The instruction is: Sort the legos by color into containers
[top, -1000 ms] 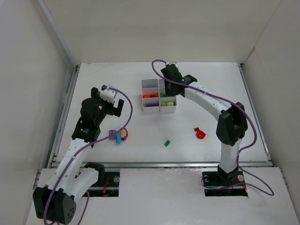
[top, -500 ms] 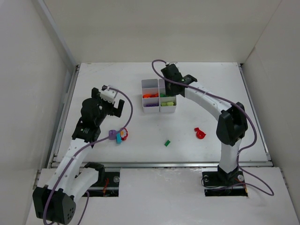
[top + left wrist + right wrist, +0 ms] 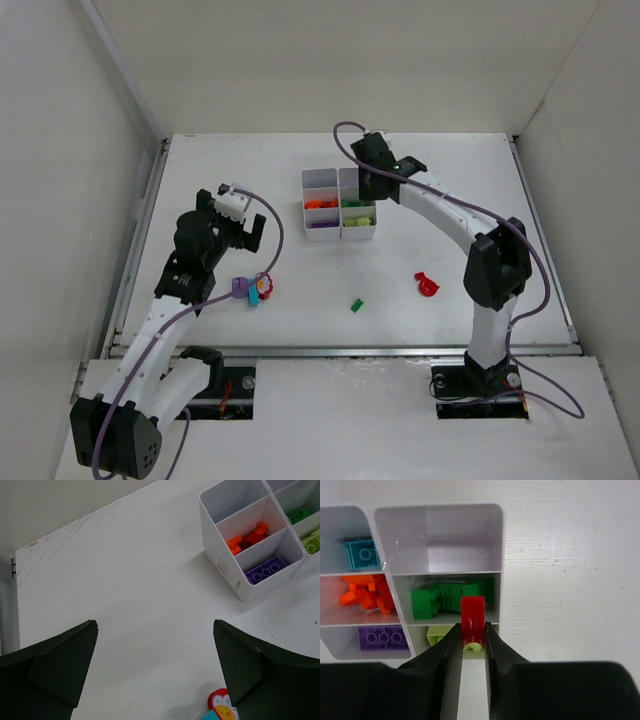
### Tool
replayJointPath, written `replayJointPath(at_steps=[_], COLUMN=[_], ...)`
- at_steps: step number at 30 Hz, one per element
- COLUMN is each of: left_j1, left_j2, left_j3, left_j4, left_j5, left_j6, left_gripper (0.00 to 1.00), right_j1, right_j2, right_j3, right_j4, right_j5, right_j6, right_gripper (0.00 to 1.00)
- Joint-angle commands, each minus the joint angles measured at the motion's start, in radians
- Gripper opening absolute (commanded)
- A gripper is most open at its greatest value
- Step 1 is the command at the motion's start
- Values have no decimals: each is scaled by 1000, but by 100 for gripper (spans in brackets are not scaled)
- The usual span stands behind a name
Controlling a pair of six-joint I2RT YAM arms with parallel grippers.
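Observation:
I should first move the red arch lego (image 3: 472,616) with my right gripper about 5 cm outward and about 4 cm to the left from over the dark green bricks, as it would miss the tray's bare section if I opened now.
The containers are two white three-compartment trays, side by side (image 3: 321,181) (image 3: 451,555) (image 3: 224,566). They hold a teal brick (image 3: 364,554), orange pieces (image 3: 366,595) (image 3: 246,536), dark green bricks (image 3: 445,600), a purple brick (image 3: 382,637) (image 3: 265,569) and lime bricks (image 3: 438,636); the far right compartment is bare. My right gripper (image 3: 473,631) (image 3: 369,187) hangs over the right tray, shut on a red arch lego (image 3: 472,616). My left gripper (image 3: 155,625) (image 3: 243,233) stands wide open above bare table, left of the trays.
Loose legos lie on the table: a purple one (image 3: 239,288), a red round one with a teal brick (image 3: 262,290) (image 3: 222,703), a dark green one (image 3: 356,305) and a red one (image 3: 427,286). White walls stand on three sides of the table.
My right gripper has shifted slightly right over the right tray, still holding the red lego. The left arm has not moved.

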Motion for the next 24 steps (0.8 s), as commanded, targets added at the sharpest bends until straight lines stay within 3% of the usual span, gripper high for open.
replayJointPath(at_steps=[1,5,9,15,24], left_j1=[-6,-6,-6,-6,-6], left_j2=[-10,0,-10,-31,-40], left_j3=[-7,-7,-18,-41,-59], left_j4=[20,39,39,48,57], left_j5=[-1,-1,-10,-20,-49], left_j6=[-16,-25,-25,-25,-25], left_gripper=[100,100,100,100,100], right_j1=[-43,-55,-55,-78,-109], right_j2=[-101,-233,-268,-95,-38], right_j3=[28,-196,-296,-83,-101], right_j4=[-19,180,338,230,353], right_j5=[14,-72,-95,-184,-255], right_j6=[150,492,629,619,662], right_gripper=[0,0,0,0,0])
